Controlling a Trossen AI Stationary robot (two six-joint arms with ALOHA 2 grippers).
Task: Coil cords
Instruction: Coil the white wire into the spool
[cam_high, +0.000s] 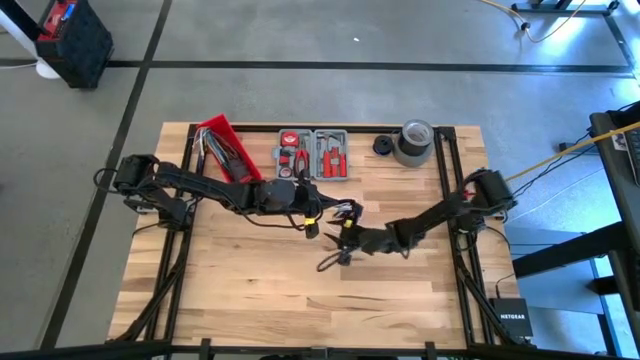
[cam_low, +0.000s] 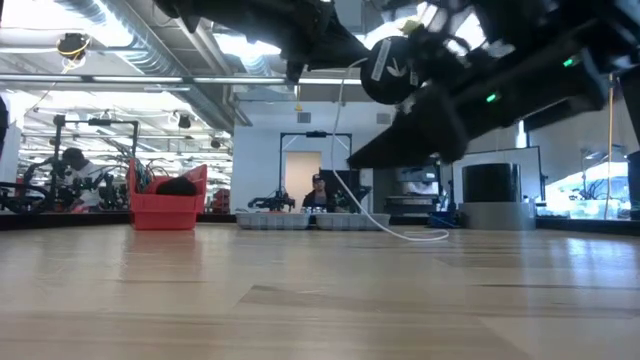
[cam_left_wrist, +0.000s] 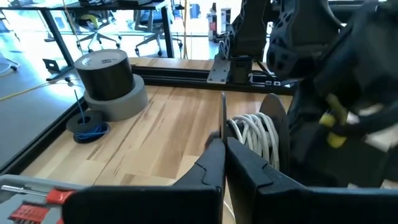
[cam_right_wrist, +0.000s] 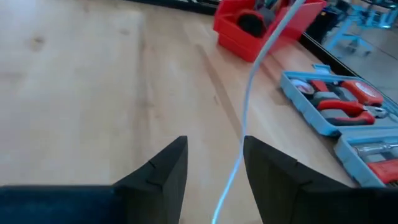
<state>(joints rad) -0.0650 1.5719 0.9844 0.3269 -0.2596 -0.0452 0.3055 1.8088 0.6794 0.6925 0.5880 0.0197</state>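
The right gripper grabs the white cord (cam_right_wrist: 249, 106) by its thin loose part (cam_right_wrist: 243, 127) next, to coil the cord into tidy turns.
The white cord (cam_right_wrist: 249, 106) runs from my left gripper (cam_left_wrist: 222, 144), which is shut on the rim of the cord's black spool above the table's middle (cam_high: 314, 222), and passes between the open fingers of my right gripper (cam_right_wrist: 214, 165), close beside it (cam_high: 338, 240). Whether the cord touches those fingers I cannot tell. Several white loops (cam_left_wrist: 255, 134) are bunched next to the right arm's dark wrist; the black spool carries them. In the low view a stretch of the cord (cam_low: 345, 150) hangs down, and its lower part (cam_low: 420, 237) lies on the wood. My left gripper pinches the spool's thin rim between its two fingertips (cam_left_wrist: 219, 142). A thin straight stretch of the cord leaves the spool. The fingers reach in nearly level from the table's left, above the wood, and the held spool is clear of the table.
Along the far edge stand a red bin (cam_high: 225, 150), an open grey tool case (cam_high: 312, 155), a small dark spool (cam_high: 383, 145) and a grey tape roll (cam_high: 415, 142). A yellow cable (cam_high: 570, 150) runs off to the right. Bare wood (cam_high: 300, 300) fills the near half.
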